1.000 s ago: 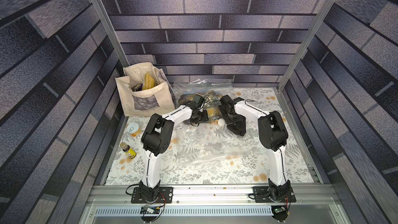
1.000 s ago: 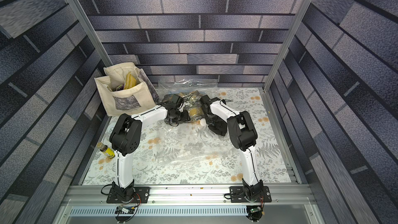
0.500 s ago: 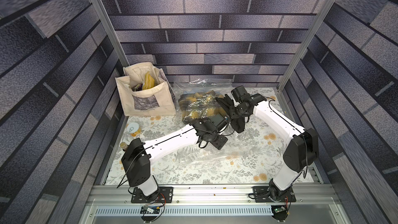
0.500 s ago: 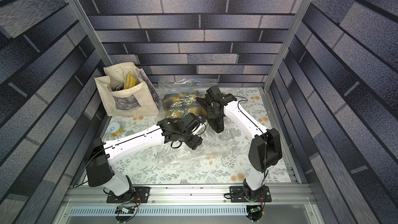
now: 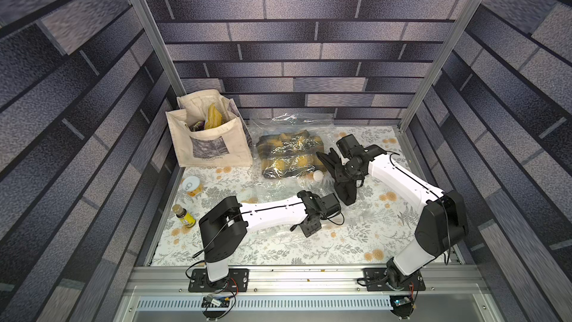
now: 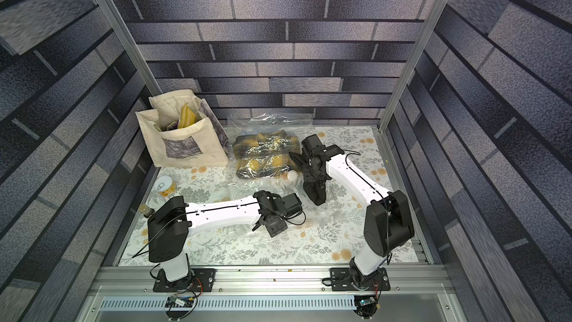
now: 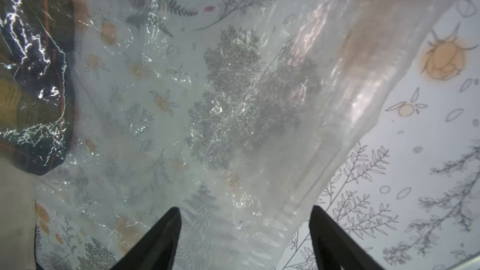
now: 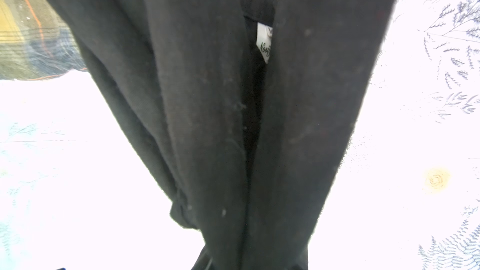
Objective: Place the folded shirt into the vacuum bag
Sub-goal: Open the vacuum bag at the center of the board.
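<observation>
The left gripper will next lift the vacuum bag's opening for the folded shirt, so it will grab the vacuum bag [image 5: 288, 122] by its near open edge.
The vacuum bag [image 5: 288, 122] [image 6: 269, 119] is clear, crinkly plastic lying at the back middle of the table, with a plaid garment [image 5: 291, 156] inside and a white valve cap [image 5: 318, 175]. The folded shirt [image 5: 345, 190] [image 6: 315, 192] [image 8: 220, 100] is black and hangs in a bunch beside the cap. My right gripper [image 5: 339, 171] [image 6: 312, 171] is shut on the shirt's top, and the cloth hides its fingers in the right wrist view. My left gripper [image 5: 306, 229] [image 6: 274, 227] [image 7: 244, 211] stands open over the bag's near edge [image 7: 233, 100], its fingers wide apart.
A cream canvas tote [image 5: 213, 144] with items inside stands at the back left. A tin can [image 5: 192, 185] and a small bottle [image 5: 183, 215] sit along the left edge. Panelled walls close in the floral-cloth table [image 5: 278, 252] on three sides.
My left arm has drawn back from the bag toward the front of the table and its jaws have opened. The right arm has lifted and moved to the right, still holding the black shirt.
</observation>
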You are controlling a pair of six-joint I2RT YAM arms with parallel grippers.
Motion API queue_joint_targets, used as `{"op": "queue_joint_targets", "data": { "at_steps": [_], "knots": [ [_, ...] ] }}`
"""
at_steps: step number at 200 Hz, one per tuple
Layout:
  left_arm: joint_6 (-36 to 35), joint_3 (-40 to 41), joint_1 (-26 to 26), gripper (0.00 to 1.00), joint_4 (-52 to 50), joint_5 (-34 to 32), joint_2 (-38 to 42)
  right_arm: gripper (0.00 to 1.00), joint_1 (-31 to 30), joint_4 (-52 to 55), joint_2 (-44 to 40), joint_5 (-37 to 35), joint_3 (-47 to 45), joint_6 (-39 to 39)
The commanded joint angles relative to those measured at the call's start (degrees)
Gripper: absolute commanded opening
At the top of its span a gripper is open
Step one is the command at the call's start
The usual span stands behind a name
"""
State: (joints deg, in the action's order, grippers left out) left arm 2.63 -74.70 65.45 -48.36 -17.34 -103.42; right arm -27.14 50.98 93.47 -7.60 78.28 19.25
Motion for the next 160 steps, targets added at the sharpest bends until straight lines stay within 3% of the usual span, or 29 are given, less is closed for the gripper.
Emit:
{"op": "queue_joint_targets", "data": {
  "at_steps": [1,55,98,126,160],
  "knots": [
    [-2.23,0.98,0.59,0.8,-2.66,-2.16,-1.32,0.0,0.89,-2.24,-1.19,-0.57,-0.14,0.47],
    [-2.26,2.04,1.43,0.81,-6.0,2.86,-0.8,0.0,1.03,-2.53,-0.83,-0.68,-0.76,0.51],
    [-2.09,2.73,0.16,0.75,-4.83,-4.59,-2.37,0.0,1.05,-2.35,-2.0,-1.0,-1.33,0.53],
    [-2.62,3.85,-1.91,0.64,-0.93,-6.04,0.72,0.0,1.69,-1.8,-3.99,-1.37,-2.37,0.17],
    [-2.62,2.08,-4.75,0.36,0.97,-1.78,3.67,0.0,2.93,-0.28,-8.87,-0.54,-5.3,0.51]
  ]
}}
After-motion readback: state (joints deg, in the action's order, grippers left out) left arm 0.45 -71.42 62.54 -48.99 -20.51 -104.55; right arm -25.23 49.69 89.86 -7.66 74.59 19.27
